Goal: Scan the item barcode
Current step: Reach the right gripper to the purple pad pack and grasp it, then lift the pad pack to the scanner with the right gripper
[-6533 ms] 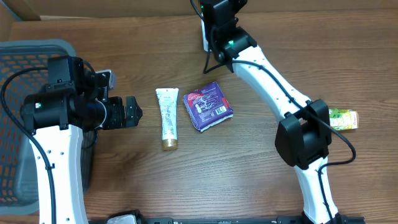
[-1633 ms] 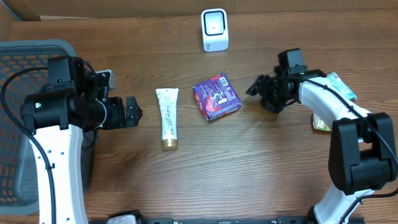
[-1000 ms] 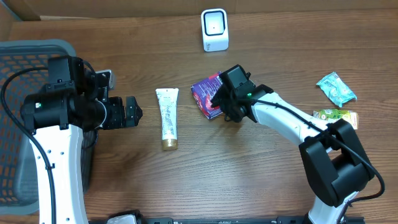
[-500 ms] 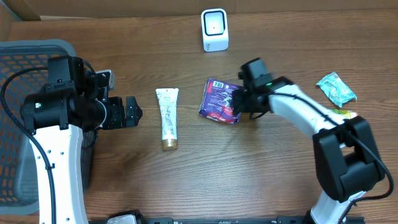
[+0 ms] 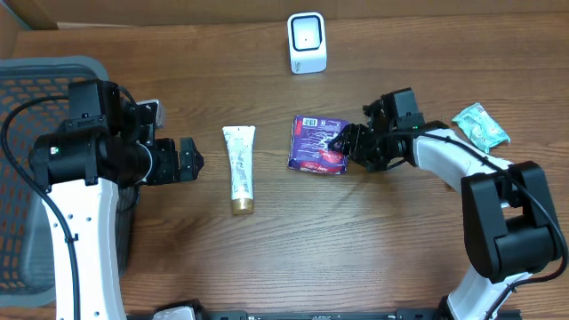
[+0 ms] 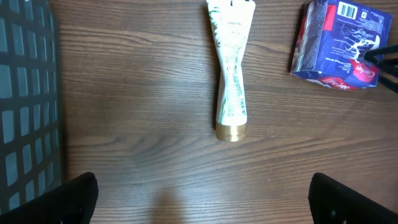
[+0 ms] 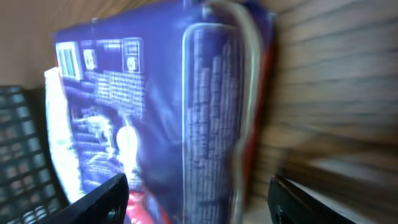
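My right gripper picks up the purple packet by its text-panel side edge [image 6: 375, 55] next, which leaves the barcode [image 6: 349, 10] uncovered to scan.
The item, a purple packet [image 5: 315, 145], lies flat on the table below the white scanner [image 5: 307, 42]. Its barcode [image 6: 349, 10] faces up at the far end. My right gripper [image 5: 349, 142] is at the packet's right edge. In the blurred right wrist view the packet [image 7: 161, 118] fills the space between the spread fingers of the right gripper [image 7: 199, 202], and wood shows between it and the right finger [image 7: 323, 199]; the jaws stand open. My left gripper [image 5: 188, 160] hovers open left of a white tube [image 5: 238, 167], nothing between its fingers [image 6: 74, 196].
A dark mesh basket [image 5: 27, 84] sits at the left edge beside the left arm. A green packet [image 5: 480, 124] lies at the far right near the right arm. The white tube [image 6: 231, 68] has a gold cap pointing toward me.
The right gripper carried the purple packet a little to the right, turned it, drew back to its right edge, and its jaws widened. The left arm has not moved.
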